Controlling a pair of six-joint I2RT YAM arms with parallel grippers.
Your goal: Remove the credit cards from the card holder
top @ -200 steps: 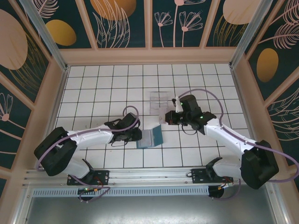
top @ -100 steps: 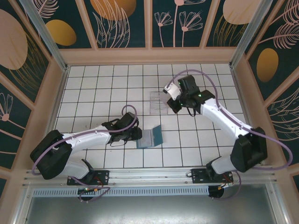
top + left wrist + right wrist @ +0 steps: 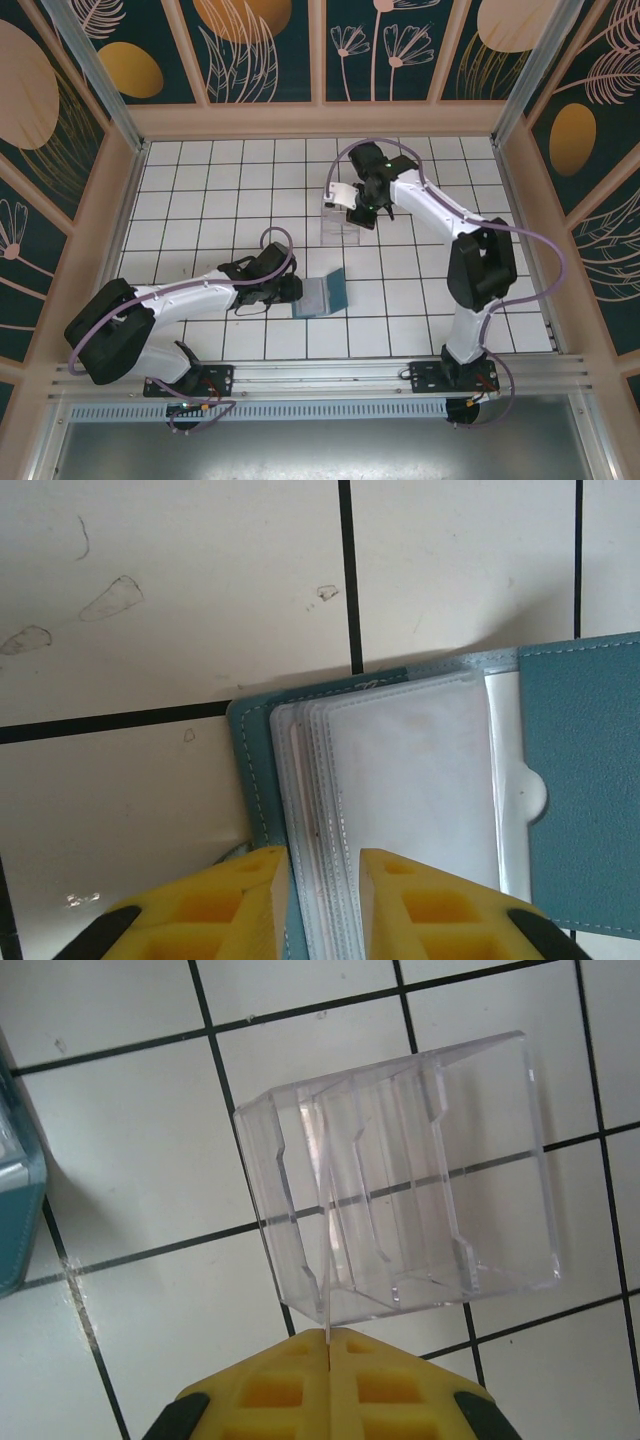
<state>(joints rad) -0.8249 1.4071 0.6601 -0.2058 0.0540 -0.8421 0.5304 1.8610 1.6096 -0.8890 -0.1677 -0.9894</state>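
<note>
My right gripper's fingers are still short of the tray's dividers, so it should keep holding the card and lower about 7 cm first, then let go. If I opened now, the card would drop across the tray's near side.
The teal card holder point(image 3: 323, 293) lies open on the tiles, its clear inner sleeves point(image 3: 400, 780) fanned out and blank on top. My left gripper point(image 3: 322, 865) is open over the holder's edge, yellow fingers point(image 3: 245, 890) apart at the cover and sleeve stack, holding nothing; it sits at the holder's left side point(image 3: 296, 290). My right gripper point(image 3: 328, 1338) is shut on a thin pale credit card point(image 3: 324, 1260) seen edge-on, held upright just over the near wall of a clear plastic tray point(image 3: 400, 1190). From above, the card point(image 3: 338, 193) shows as a pale patch at the right gripper point(image 3: 350, 203).
The clear tray point(image 3: 340, 222) stands behind the holder, with several dividers inside. A corner of the teal holder point(image 3: 15, 1200) shows at the left of the right wrist view. Wooden walls point(image 3: 110, 200) enclose the white tiled floor point(image 3: 230, 190).
The right arm has swung from beside the card holder back and to the left, carrying the card over the clear tray. The left arm and holder have stayed put.
</note>
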